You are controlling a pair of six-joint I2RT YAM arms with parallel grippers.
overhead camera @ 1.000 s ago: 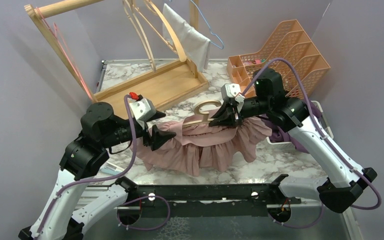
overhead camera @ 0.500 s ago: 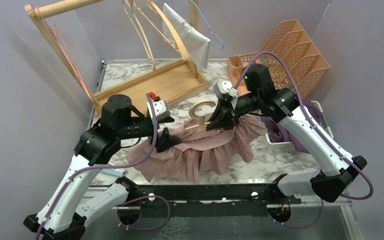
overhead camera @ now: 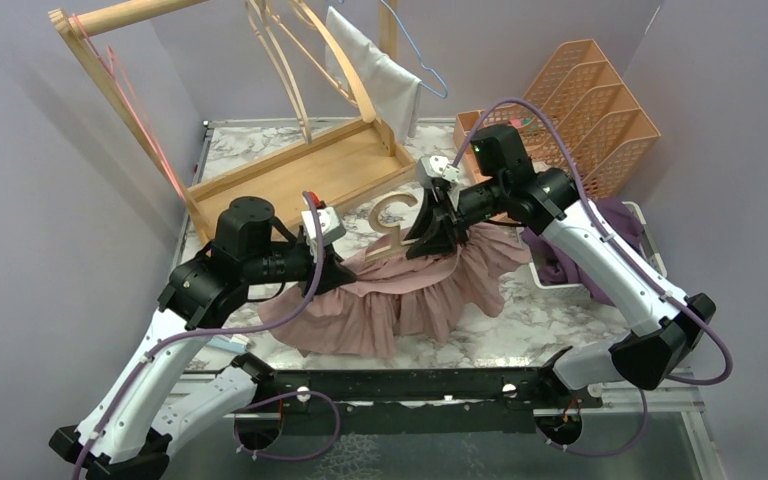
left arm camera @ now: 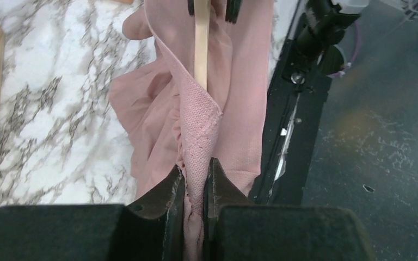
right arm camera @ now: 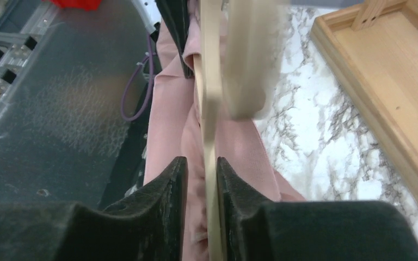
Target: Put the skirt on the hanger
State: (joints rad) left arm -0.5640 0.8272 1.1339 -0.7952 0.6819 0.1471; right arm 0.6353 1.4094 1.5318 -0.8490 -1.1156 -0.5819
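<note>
The left gripper has the bunched waistband, with the hanger bar (left arm camera: 202,43) running into it, so the skirt and the hanger would come along if the robot lifted that gripper now.
A dusty-pink ruffled skirt (overhead camera: 400,300) is draped over a pale wooden hanger (overhead camera: 397,212) in the middle of the marble table. My left gripper (overhead camera: 345,270) is at the skirt's left end. In the left wrist view it (left arm camera: 196,176) is shut on a bunched fold of the skirt's waistband (left arm camera: 198,125), and the hanger bar (left arm camera: 202,43) runs away ahead. My right gripper (overhead camera: 428,240) sits just below the hanger's hook. In the right wrist view its jaws (right arm camera: 202,168) stand slightly apart. The hanger bar (right arm camera: 209,98) lies against one finger, with skirt fabric (right arm camera: 168,109) beside it. The hook is blurred.
A wooden rack with a tray base (overhead camera: 300,170) stands at the back left, carrying more hangers (overhead camera: 290,70) and a white cloth (overhead camera: 380,75). An orange organiser (overhead camera: 570,100) is at the back right. Purple cloth (overhead camera: 560,265) lies in a white bin. A black rail (overhead camera: 410,385) runs along the near edge.
My left arm has shifted right and my right arm a little left, carrying the skirt and hanger along. My left jaws closed onto the waistband. My right jaws have loosened from the hanger.
</note>
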